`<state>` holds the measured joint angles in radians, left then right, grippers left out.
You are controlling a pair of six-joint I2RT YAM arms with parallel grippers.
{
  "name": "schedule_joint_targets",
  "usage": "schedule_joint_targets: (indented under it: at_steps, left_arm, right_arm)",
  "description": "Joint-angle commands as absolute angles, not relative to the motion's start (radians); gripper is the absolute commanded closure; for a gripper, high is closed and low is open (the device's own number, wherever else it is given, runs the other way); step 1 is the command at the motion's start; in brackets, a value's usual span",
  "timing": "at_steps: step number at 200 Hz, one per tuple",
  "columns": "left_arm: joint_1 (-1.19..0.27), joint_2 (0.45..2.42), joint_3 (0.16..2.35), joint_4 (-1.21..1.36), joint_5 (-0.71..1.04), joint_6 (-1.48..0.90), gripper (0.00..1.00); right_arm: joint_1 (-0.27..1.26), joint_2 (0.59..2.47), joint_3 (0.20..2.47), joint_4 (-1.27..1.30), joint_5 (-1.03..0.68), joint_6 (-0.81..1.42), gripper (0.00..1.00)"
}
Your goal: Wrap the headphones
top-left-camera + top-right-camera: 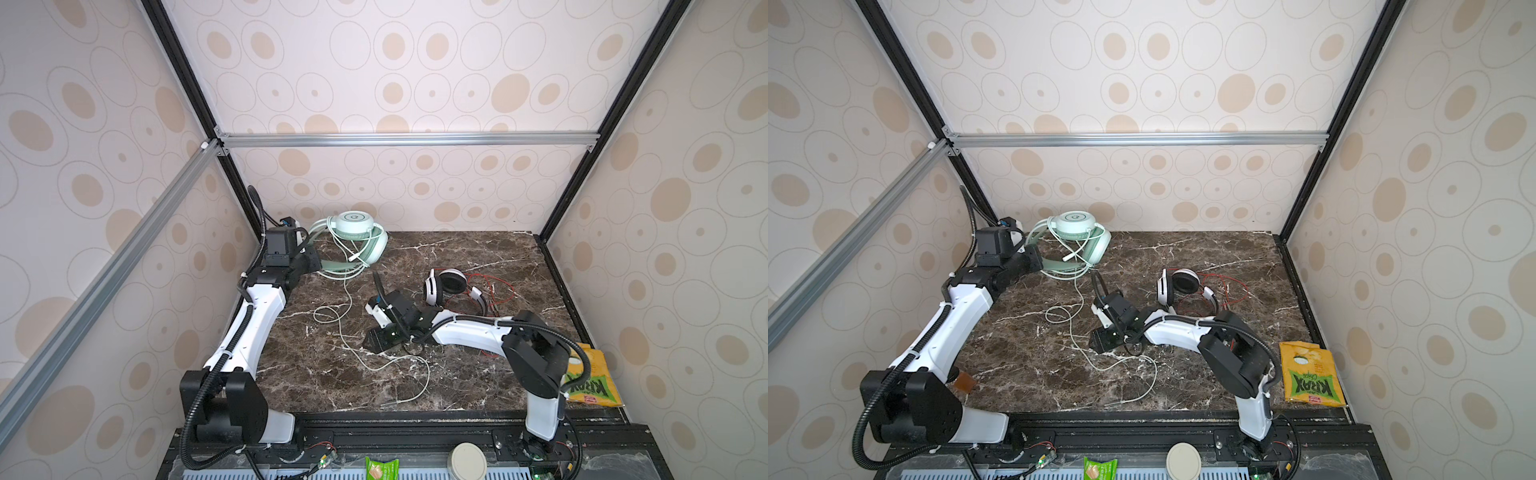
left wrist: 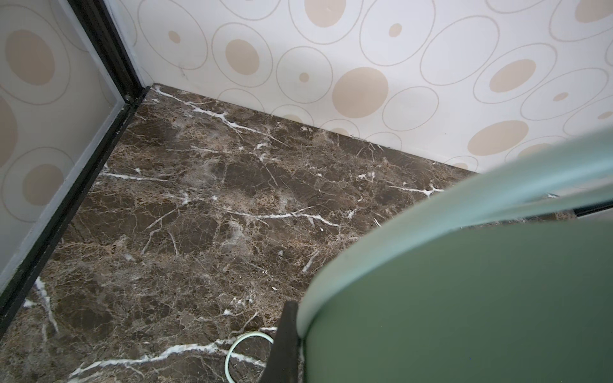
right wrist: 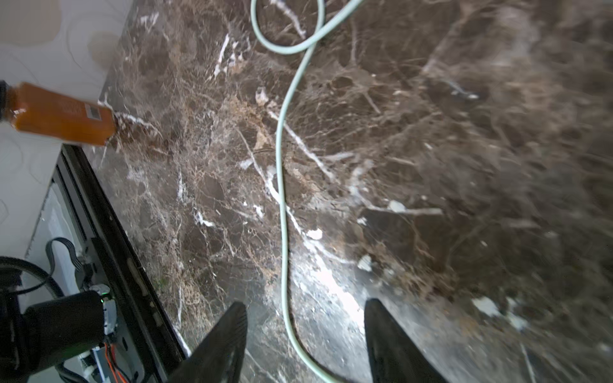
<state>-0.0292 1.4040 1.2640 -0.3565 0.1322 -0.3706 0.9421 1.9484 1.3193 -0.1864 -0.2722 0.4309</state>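
The pale green cable has a loose trailing part. My right gripper will grab the cable there next, so free length stays to wrap around the headphones (image 1: pixel 354 227).
The mint-green headphones (image 1: pixel 355 224) stand at the back left of the marble table (image 1: pixel 478 257), with part of their pale green cable (image 1: pixel 344 328) looped on them and the rest trailing toward the front. My left gripper (image 1: pixel 314 266) is shut on their headband (image 2: pixel 464 298); only one of its fingers (image 2: pixel 284 345) shows. My right gripper (image 3: pixel 305 308) hangs open low over the table's middle, the cable (image 3: pixel 281 165) lying loose between its fingers. The white headphones (image 1: pixel 446 286) with black earpads and a tangled red cable (image 1: pixel 496 291) lie behind the right arm.
A yellow chips bag (image 1: pixel 590 382) lies at the front right corner. An orange bottle (image 1: pixel 965 380) sits by the left arm's base. A round white lid (image 1: pixel 468 459) and a green packet (image 1: pixel 381 469) lie below the front rail. Walls close in three sides.
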Motion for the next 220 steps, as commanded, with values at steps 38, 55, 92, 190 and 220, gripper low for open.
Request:
schedule_joint_targets:
  at_steps: [38,55,92,190,220]
  left_arm:
    - [-0.016,1.355,1.301,-0.309,0.157,-0.403,1.00]
    - [-0.015,1.354,1.301,-0.310,0.151,-0.400,1.00]
    - [-0.007,1.356,1.302,-0.311,0.156,-0.402,1.00]
    - [0.014,1.356,1.301,-0.305,0.181,-0.412,1.00]
    - [0.020,1.356,1.299,-0.303,0.189,-0.415,1.00]
  right_arm:
    - [0.971,2.130,1.497,-0.232,-0.291,0.347,0.41]
    - [0.972,2.160,1.497,-0.146,-0.262,0.417,0.42]
    - [0.988,2.232,1.561,-0.104,-0.164,0.447,0.48]
    - [0.998,2.395,1.766,-0.179,-0.094,0.455,0.59]
    - [1.017,2.425,1.831,-0.255,-0.048,0.447,0.64]
